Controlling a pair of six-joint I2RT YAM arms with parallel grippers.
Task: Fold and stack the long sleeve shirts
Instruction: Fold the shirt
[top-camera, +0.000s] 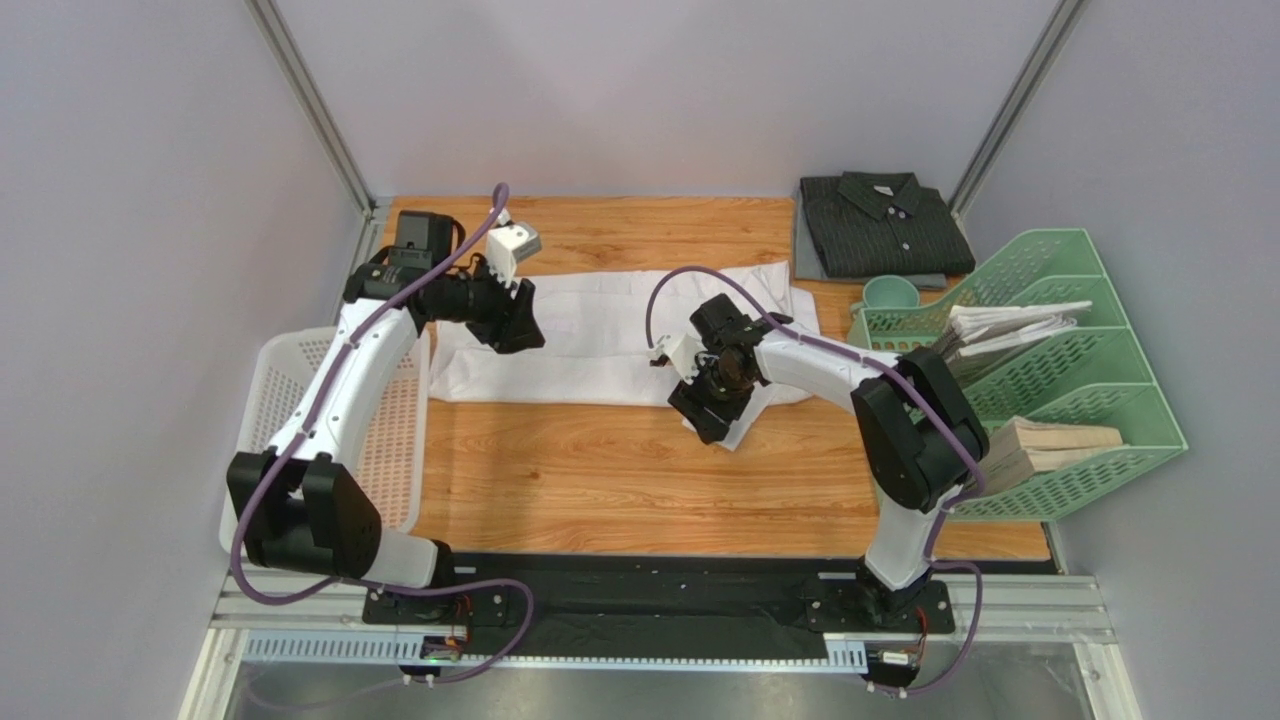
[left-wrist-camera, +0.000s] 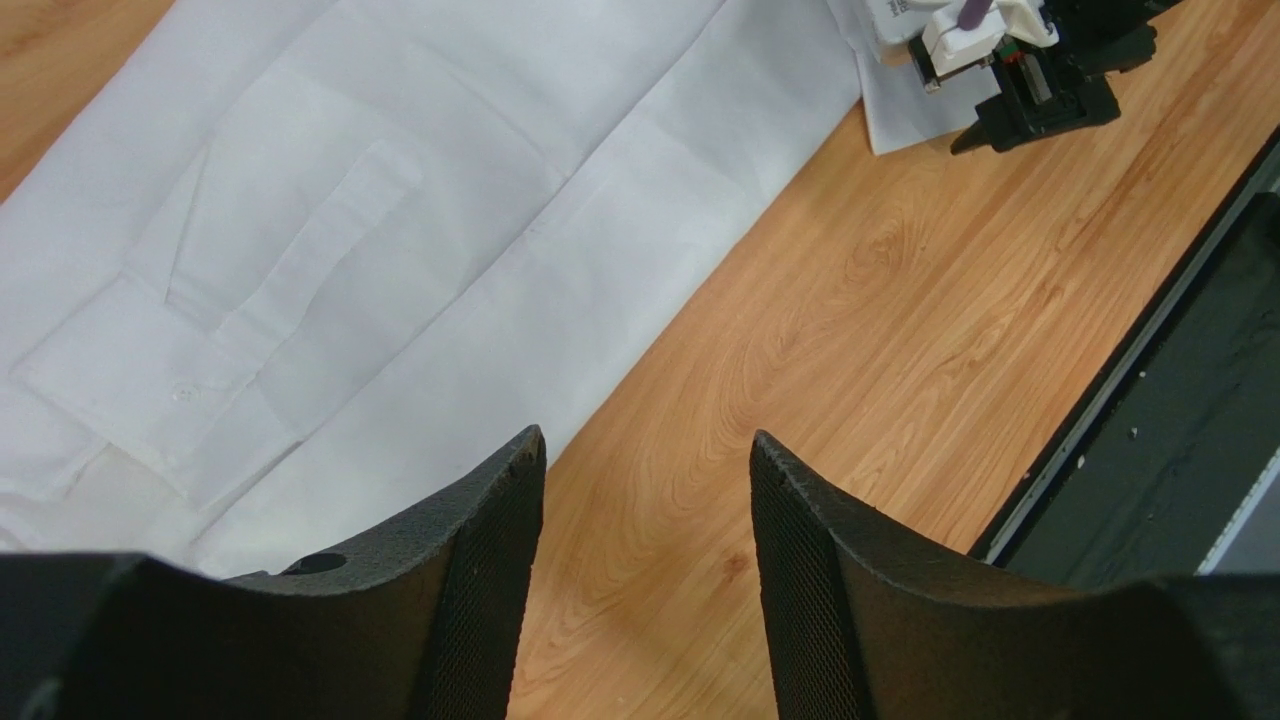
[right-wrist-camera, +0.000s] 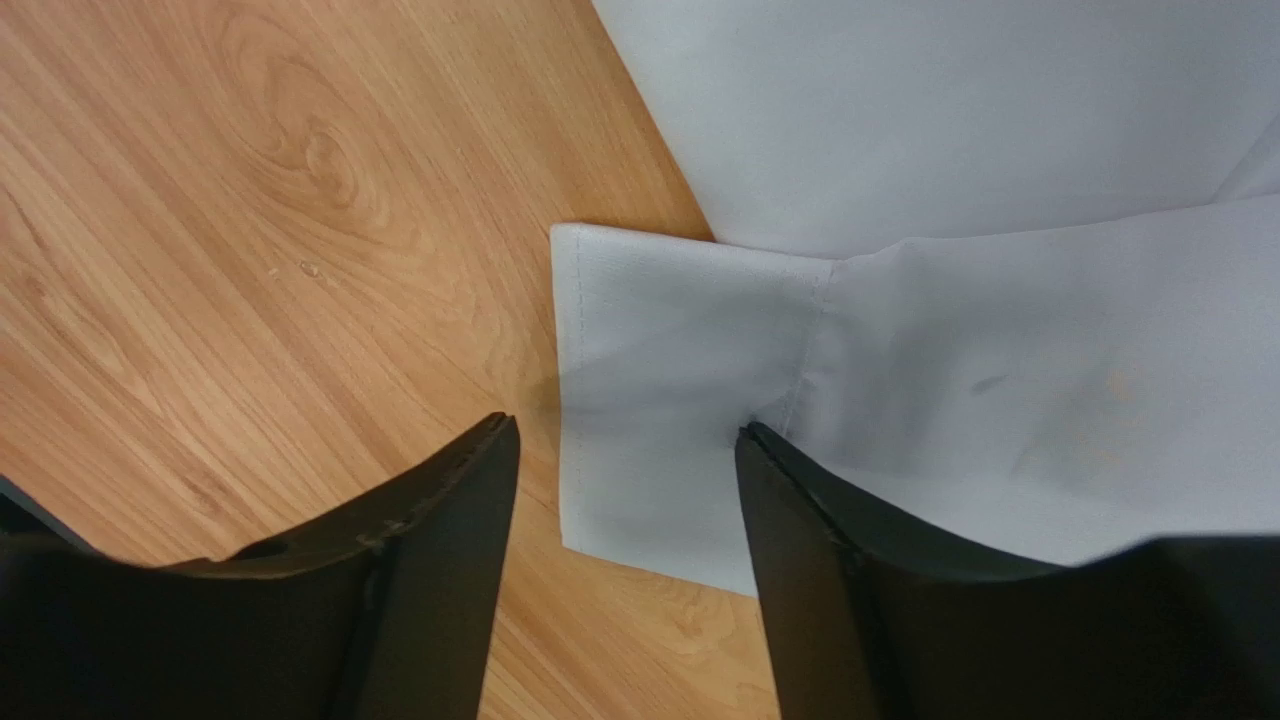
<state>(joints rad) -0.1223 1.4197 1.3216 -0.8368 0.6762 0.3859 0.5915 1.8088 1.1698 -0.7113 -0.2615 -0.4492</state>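
The end edge of the white shirt's cuff is between my right gripper's fingers, one over bare wood, so they would hold it now and should close on it.
The white shirt (top-camera: 601, 338) lies spread across the middle of the wooden table, partly folded lengthwise. The dark striped shirt (top-camera: 879, 225) lies folded at the back right corner. My left gripper (top-camera: 519, 323) hovers open and empty over the shirt's left end; in its wrist view (left-wrist-camera: 646, 495) the white cloth (left-wrist-camera: 376, 225) lies beyond the open fingers. My right gripper (top-camera: 703, 402) is open over the shirt's front right corner. In its wrist view (right-wrist-camera: 627, 465) a white sleeve cuff (right-wrist-camera: 661, 390) lies flat between the fingers, not gripped.
A white mesh basket (top-camera: 286, 390) stands at the table's left edge. A green file rack (top-camera: 1052, 360) with papers and books stands at the right, with a green cup (top-camera: 890, 293) beside it. Bare wood (top-camera: 601, 480) lies in front of the shirt.
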